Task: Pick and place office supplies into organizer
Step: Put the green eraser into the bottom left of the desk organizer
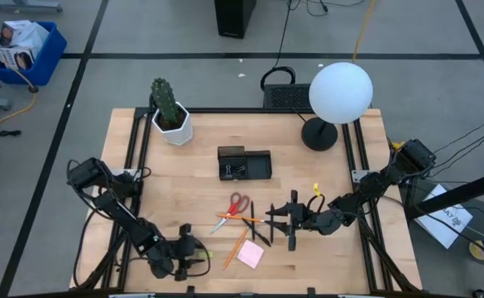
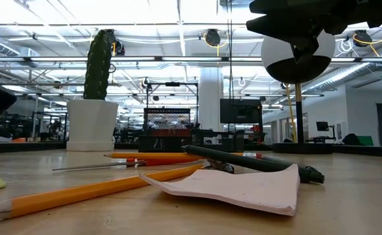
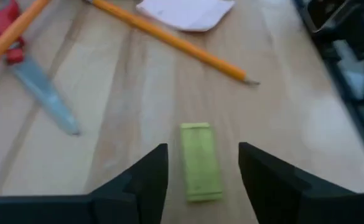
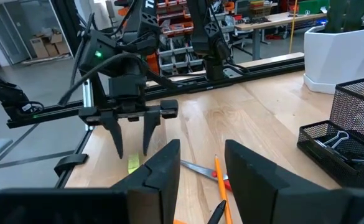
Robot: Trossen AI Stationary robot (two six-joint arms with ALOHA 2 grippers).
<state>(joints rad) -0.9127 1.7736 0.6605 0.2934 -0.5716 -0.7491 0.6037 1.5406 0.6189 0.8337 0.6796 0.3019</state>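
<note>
The small green block should go into the black mesh organizer (image 1: 245,165), so the robot's left gripper next needs to grab the block by its long sides.
A small green block (image 3: 200,160) lies flat on the wooden table near its front edge. My left gripper (image 3: 201,171) is open, one finger on each side of the block, with a gap to both. It also shows in the right wrist view, where my left gripper (image 4: 132,140) points down over the green block (image 4: 134,163). My right gripper (image 4: 200,165) hovers open and empty above the table's middle right. Red-handled scissors (image 1: 235,207), orange pencils (image 1: 240,240), black pens (image 1: 262,229) and a pink sticky-note pad (image 1: 251,254) lie loose in front of the black organizer (image 1: 244,163).
A white pot with a cactus (image 1: 171,116) stands at the far left and a lamp with a white globe (image 1: 339,93) at the far right. Black clips (image 4: 332,142) lie in the mesh organizer. Bare wood lies to the left of the supplies.
</note>
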